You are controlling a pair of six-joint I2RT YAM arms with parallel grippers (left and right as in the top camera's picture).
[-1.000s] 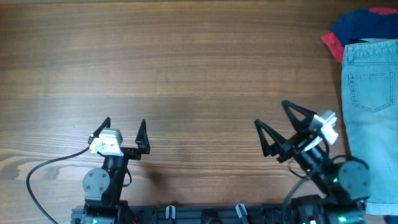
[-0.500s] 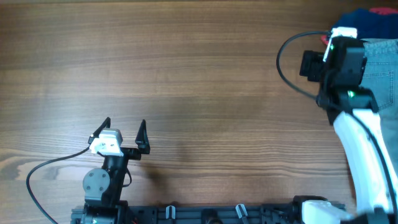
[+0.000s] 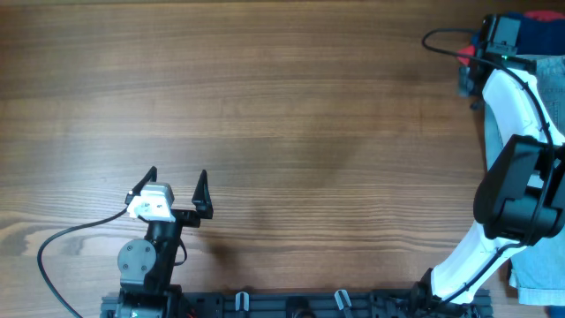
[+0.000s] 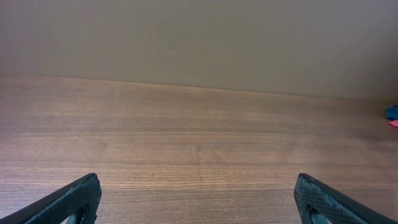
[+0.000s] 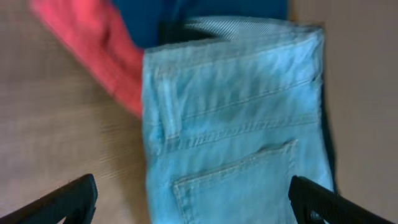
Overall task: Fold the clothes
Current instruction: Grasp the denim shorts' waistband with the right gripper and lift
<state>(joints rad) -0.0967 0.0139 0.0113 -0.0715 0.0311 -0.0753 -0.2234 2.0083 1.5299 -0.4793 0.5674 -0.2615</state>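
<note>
The denim shorts (image 3: 552, 102) should be grabbed next by my right gripper near the waistband, beside the back pocket, so the legs hang flat behind for folding.
The clothes lie in a pile at the table's far right. Light blue denim shorts (image 5: 236, 124) lie on top, waistband away from me and a stitched back pocket (image 5: 242, 180) showing. A red garment (image 5: 93, 56) sticks out at their left and a dark blue one (image 5: 205, 9) lies beyond the waistband. From overhead the shorts (image 3: 552, 102), the blue garment (image 3: 534, 34) and the red one (image 3: 540, 15) are partly hidden by my right arm (image 3: 508, 97). My right gripper (image 5: 196, 199) hovers open above the shorts. My left gripper (image 3: 177, 187) stands open over bare wood, holding nothing (image 4: 199, 199).
The brown wooden table (image 3: 282, 106) stretches wide to the left of the pile. A grey wall (image 4: 199, 37) rises behind its far edge. The left arm's black cable (image 3: 62, 243) loops at the front left. The arms' mounting rail (image 3: 291, 305) runs along the front edge.
My right arm has swung from the front right of the table out to the far right corner, over the clothes pile. The left arm has not moved.
</note>
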